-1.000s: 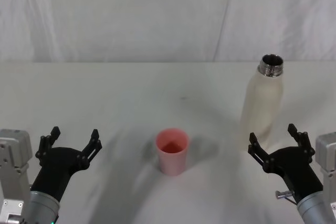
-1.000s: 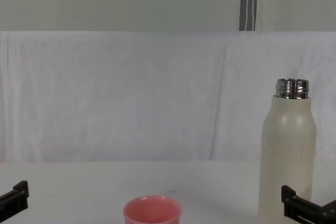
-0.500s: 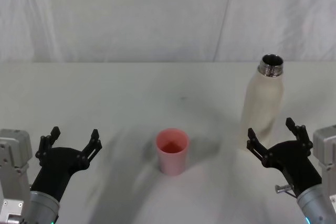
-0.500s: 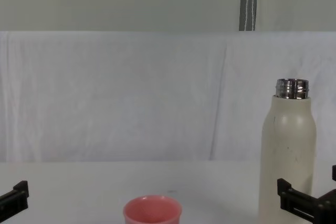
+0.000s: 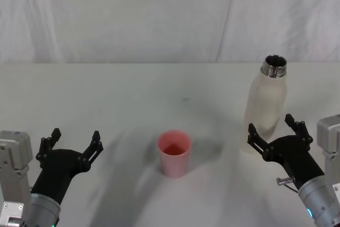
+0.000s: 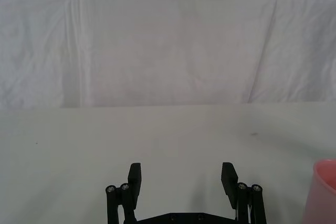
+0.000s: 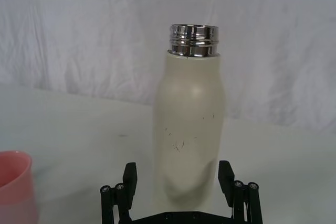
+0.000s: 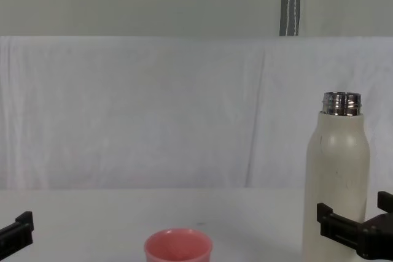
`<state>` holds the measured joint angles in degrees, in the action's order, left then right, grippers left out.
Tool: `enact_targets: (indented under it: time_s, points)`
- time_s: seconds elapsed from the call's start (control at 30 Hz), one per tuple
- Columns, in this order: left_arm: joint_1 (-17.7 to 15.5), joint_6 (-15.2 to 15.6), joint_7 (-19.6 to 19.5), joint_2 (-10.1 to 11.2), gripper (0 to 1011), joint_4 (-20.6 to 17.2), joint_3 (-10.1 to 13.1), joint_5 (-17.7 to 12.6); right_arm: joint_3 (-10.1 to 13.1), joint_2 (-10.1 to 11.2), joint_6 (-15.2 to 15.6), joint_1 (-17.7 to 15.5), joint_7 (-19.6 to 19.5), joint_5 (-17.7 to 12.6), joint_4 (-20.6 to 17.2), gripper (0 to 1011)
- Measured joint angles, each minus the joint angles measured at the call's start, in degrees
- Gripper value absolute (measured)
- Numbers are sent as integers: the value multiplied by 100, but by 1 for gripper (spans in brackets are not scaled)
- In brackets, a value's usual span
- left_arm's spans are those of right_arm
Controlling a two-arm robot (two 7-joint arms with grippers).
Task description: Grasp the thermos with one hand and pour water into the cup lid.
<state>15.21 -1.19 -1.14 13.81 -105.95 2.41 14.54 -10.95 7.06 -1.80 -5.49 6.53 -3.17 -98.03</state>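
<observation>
My right gripper takes hold of the thermos by its lower body next, so its open steel neck (image 8: pixel 342 104) stays free to pour into the cup lid.
The thermos (image 5: pixel 265 102) stands upright at the table's right, cream-white with an open steel neck; it also shows in the right wrist view (image 7: pixel 189 119) and the chest view (image 8: pixel 336 176). My right gripper (image 5: pixel 276 131) is open just in front of its base, fingers (image 7: pixel 129 178) spread to either side of the body without touching. The pink cup stands upright mid-table, open end up, also seen low in the chest view (image 8: pixel 178 247). My left gripper (image 5: pixel 73 143) hovers open near the front left, with nothing between its fingers (image 6: pixel 134 176).
A white cloth hangs as a backdrop behind the table (image 5: pixel 133 94). The cup's rim (image 6: pixel 325 182) shows at the edge of the left wrist view. Bare tabletop lies between the cup and the thermos.
My right gripper has moved forward toward the thermos, its open fingers now bracketing the lower body. The left gripper, cup and thermos have not moved.
</observation>
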Motion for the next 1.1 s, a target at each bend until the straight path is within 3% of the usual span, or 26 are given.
enact_targets:
  time_s: [0.53,1.1]
  points:
    - [0,0,0,0,1001,0,0,0,53,-129,100,354,203,-282,398,1001]
    - [0,0,1,0,1001,0,0,0,71,-160,105,647,180,-314,881,1001]
